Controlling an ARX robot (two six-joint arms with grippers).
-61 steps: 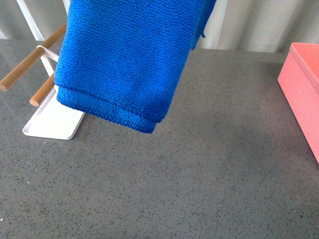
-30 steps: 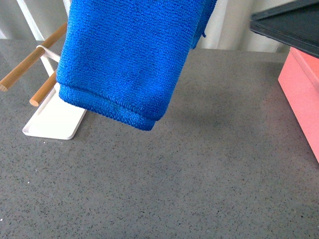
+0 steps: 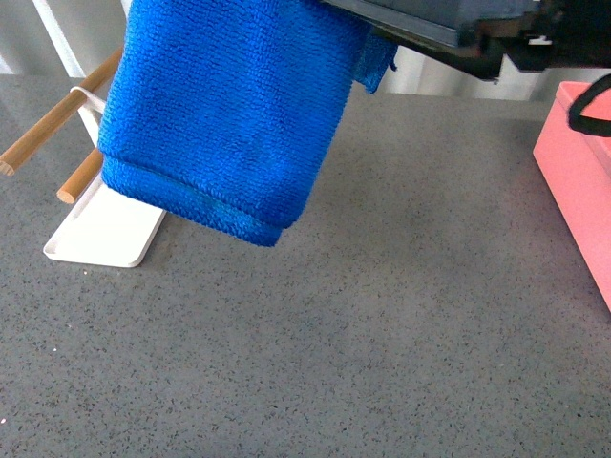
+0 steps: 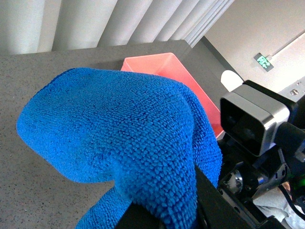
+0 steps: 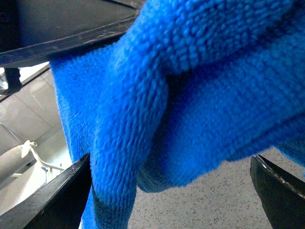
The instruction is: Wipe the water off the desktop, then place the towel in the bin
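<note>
My right gripper picks up the towel by the hanging fold between its open fingers next. The towel hangs slack in thick folds.
The blue towel (image 3: 220, 114) hangs in thick folds above the speckled grey desktop (image 3: 382, 334), its lower hem clear of the surface. My left gripper (image 4: 164, 218) is shut on the towel (image 4: 119, 129); it shows in the left wrist view, mostly buried in cloth, and at the upper left of the right wrist view. My right arm (image 3: 458, 24) reaches in from the upper right, partly in front of the towel. In the right wrist view my right gripper (image 5: 171, 200) is open, one finger (image 5: 62, 200) on each side of the towel's hanging folds (image 5: 190, 86). The salmon-pink bin (image 3: 582, 181) stands at the right edge and also shows in the left wrist view (image 4: 162, 67).
A flat white tray (image 3: 100, 234) with two wooden rods (image 3: 57, 119) stands at the back left, partly behind the towel. White vertical blinds run along the far edge of the desktop. No water is visible on the grey surface in front.
My right arm has come in from the right along the top of the front view and reached the towel. The towel has shifted slightly left.
</note>
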